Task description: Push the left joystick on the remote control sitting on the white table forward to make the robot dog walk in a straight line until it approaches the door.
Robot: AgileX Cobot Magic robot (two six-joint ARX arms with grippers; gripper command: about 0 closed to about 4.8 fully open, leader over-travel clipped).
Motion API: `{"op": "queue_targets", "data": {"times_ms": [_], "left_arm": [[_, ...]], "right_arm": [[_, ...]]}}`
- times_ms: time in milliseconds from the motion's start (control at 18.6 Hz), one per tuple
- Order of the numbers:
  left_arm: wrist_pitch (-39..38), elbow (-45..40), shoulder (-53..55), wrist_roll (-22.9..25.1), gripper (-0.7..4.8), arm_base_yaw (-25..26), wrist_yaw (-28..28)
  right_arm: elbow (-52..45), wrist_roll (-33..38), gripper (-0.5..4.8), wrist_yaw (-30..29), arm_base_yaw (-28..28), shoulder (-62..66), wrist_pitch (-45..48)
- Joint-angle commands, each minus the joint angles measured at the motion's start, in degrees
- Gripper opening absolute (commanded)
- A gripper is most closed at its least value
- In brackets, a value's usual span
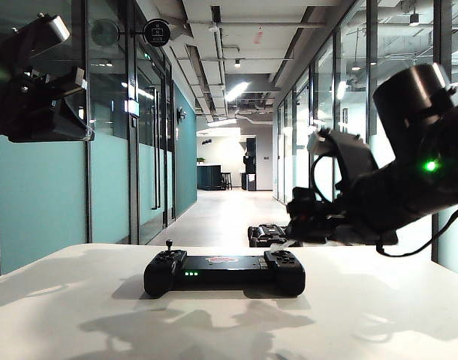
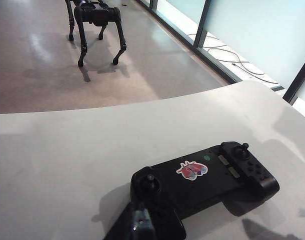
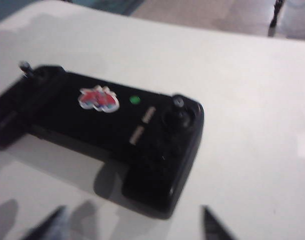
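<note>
I need to grip the remote control next with my right gripper, by the handle beside the pale labels. That leaves the remote control's other joystick free to push.
The black remote control lies flat on the white table, with its red logo facing up. Its left joystick stands upright with nothing touching it. In the left wrist view this joystick is at the near end of the remote control. My left gripper hangs above that end with its fingers together. My right gripper is open just short of the controller's right handle, and nothing lies between its fingers. The robot dog stands on the floor beyond the table.
The left arm hangs high at the upper left. The right arm reaches in low from the right. A long corridor with glass walls runs away behind the table. Cables lie along the floor by the window.
</note>
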Motion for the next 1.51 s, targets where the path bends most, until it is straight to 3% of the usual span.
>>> {"op": "queue_targets", "data": {"times_ms": [54,862,1509], "left_arm": [[0.9,0.2,-0.1,0.2,-0.06,0.0,0.2],[1.0,0.2,-0.1,0.2,-0.05,0.0,0.3],[1.0,0.2,-0.1,0.2,-0.06,0.0,0.3]], "right_arm": [[1.7,0.2,3.71,1.8,0.4,0.9,-1.4],[14.7,0.6,3.64,2.9,1.9,11.9,-8.3],[15.3,3.0,3.59,5.4,1.8,13.9,-9.5]]}}
